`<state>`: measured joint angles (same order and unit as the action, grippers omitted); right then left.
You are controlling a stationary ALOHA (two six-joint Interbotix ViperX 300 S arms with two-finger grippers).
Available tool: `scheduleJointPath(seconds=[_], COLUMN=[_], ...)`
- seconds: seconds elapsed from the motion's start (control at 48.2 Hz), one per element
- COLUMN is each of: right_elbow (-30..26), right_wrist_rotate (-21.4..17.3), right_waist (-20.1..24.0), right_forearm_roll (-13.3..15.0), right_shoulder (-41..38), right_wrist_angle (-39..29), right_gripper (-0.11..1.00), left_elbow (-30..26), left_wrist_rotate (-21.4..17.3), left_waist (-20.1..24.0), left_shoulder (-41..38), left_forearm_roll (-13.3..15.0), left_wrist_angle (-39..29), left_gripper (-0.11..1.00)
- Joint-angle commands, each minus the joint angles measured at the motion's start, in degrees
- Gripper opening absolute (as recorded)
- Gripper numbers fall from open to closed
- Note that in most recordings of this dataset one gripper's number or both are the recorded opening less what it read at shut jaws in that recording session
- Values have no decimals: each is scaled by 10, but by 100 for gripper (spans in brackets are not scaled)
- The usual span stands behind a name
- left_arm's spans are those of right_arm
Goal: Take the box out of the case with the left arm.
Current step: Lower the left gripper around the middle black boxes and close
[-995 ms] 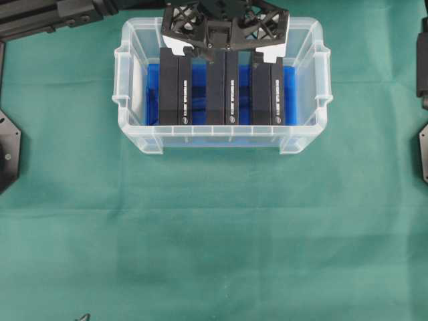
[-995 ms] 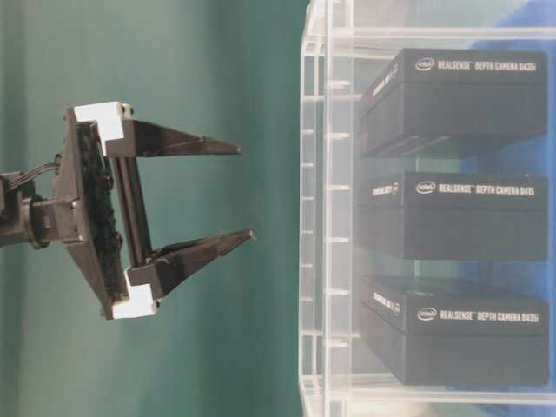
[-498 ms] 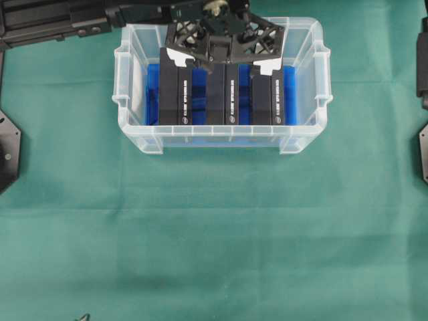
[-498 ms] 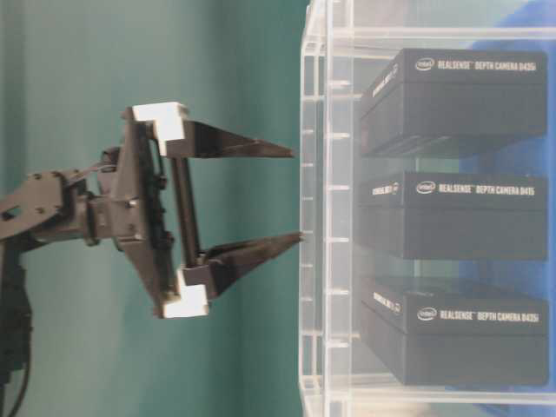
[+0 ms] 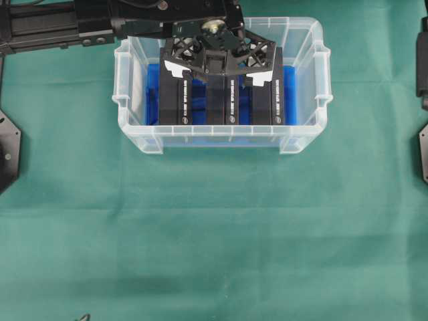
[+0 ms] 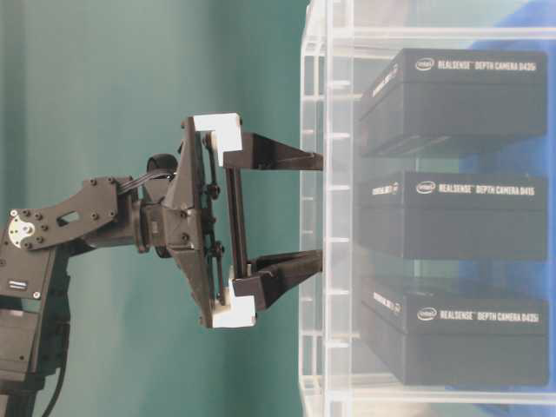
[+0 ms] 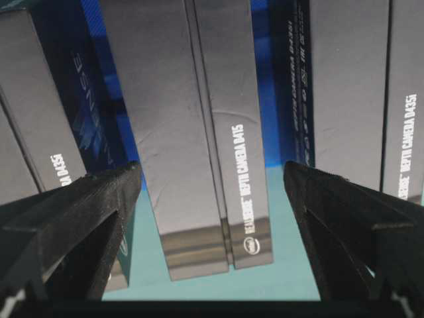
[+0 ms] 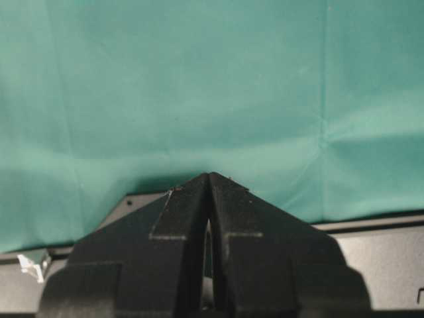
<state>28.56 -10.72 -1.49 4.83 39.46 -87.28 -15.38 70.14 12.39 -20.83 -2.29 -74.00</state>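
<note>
My left gripper lowers and only then closes on the middle box, since both fingers are still above the box's top, over the blue gaps.
The clear case (image 5: 221, 143) with a blue floor holds three black boxes standing side by side. Directly under my left gripper (image 5: 219, 69) is the middle box (image 5: 223, 100). The gripper is open. In the table-level view its fingertips (image 6: 306, 160) have reached the case's rim (image 6: 313, 78). In the left wrist view the middle box (image 7: 199, 132) lies between the two fingers (image 7: 73, 212), with a gap on each side and nothing gripped. My right gripper (image 8: 209, 177) is shut and empty over bare green cloth.
The left box (image 5: 175, 100) and the right box (image 5: 267, 100) flank the middle one closely, with narrow blue gaps between them. The case walls surround all three. Green cloth (image 5: 214, 234) covers the table in front. The right arm's base (image 5: 422, 60) is at the right edge.
My left gripper has come down from above the case to its rim, over the middle box. Its jaws have stayed open. The boxes have not moved.
</note>
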Motion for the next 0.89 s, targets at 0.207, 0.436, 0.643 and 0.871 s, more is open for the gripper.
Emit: scheduleJointPath(seconds=[0.207,0.436,0.643,0.871], right_elbow=[-15,-15,-14,-14], right_wrist_rotate=[-1,-1,-1,-1], right_waist=[-1,-1,-1,-1], right_forearm_roll=[1,1,1,1], right_shoulder=[1,0,0,-1], right_wrist_angle=[4,4,13,21], right_gripper=[2,2,2,2], left_elbow=[6,18,35,58], left_wrist_rotate=[3,3,3,3], left_waist=[5,7,9,11], left_shoulder=[23,22,21,20], left_forearm_roll=[-4,-4,-4,-4], left_wrist_angle=[17,33,48,73], left_gripper=[88,88,88,88])
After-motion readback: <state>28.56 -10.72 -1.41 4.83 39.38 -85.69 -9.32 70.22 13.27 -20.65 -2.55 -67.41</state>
